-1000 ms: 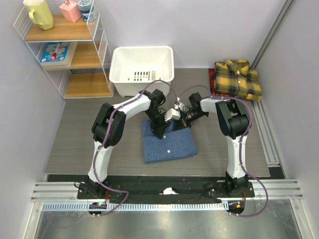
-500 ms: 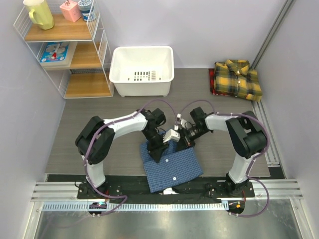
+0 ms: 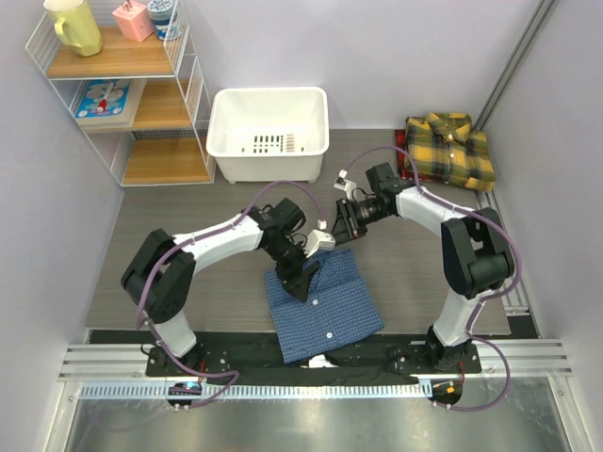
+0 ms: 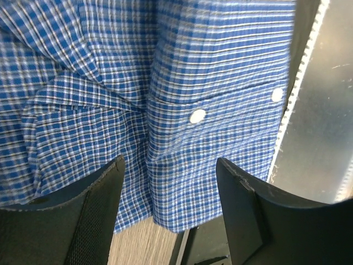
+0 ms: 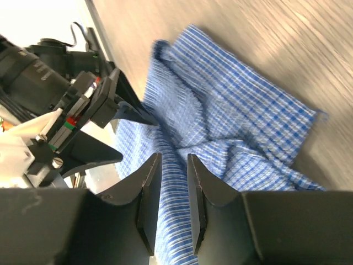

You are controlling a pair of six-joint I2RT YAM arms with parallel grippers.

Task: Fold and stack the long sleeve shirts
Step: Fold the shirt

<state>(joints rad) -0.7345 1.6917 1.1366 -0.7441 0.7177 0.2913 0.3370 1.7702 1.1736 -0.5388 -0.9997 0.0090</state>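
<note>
My left fingers stop above the blue checked shirt's fold, which is between them in the left wrist view, so they should go lower before closing.
The blue checked shirt point(image 3: 325, 303) lies folded near the table's front edge, buttons up. It also shows in the left wrist view point(image 4: 220, 72) and in the right wrist view point(image 5: 237, 127). My left gripper point(image 3: 300, 275) is open just over its upper left part, with the jaws wide on either side of a folded edge point(image 4: 170, 163). My right gripper point(image 3: 341, 222) hovers above and behind the shirt's top edge. Its jaws are a narrow gap apart with nothing between them point(image 5: 174, 157). The yellow-and-dark plaid shirt point(image 3: 450, 151) lies folded at the back right.
A white basket point(image 3: 268, 132) stands at the back middle. A wire shelf point(image 3: 122, 94) with a jug and small items stands at the back left. A black strip point(image 3: 377, 353) and a metal rail point(image 4: 325, 110) run along the front edge beside the shirt's hem.
Both grippers dragged the blue shirt toward the front edge. The right gripper then let go and moved up and back to the right. The left gripper stayed over the shirt.
</note>
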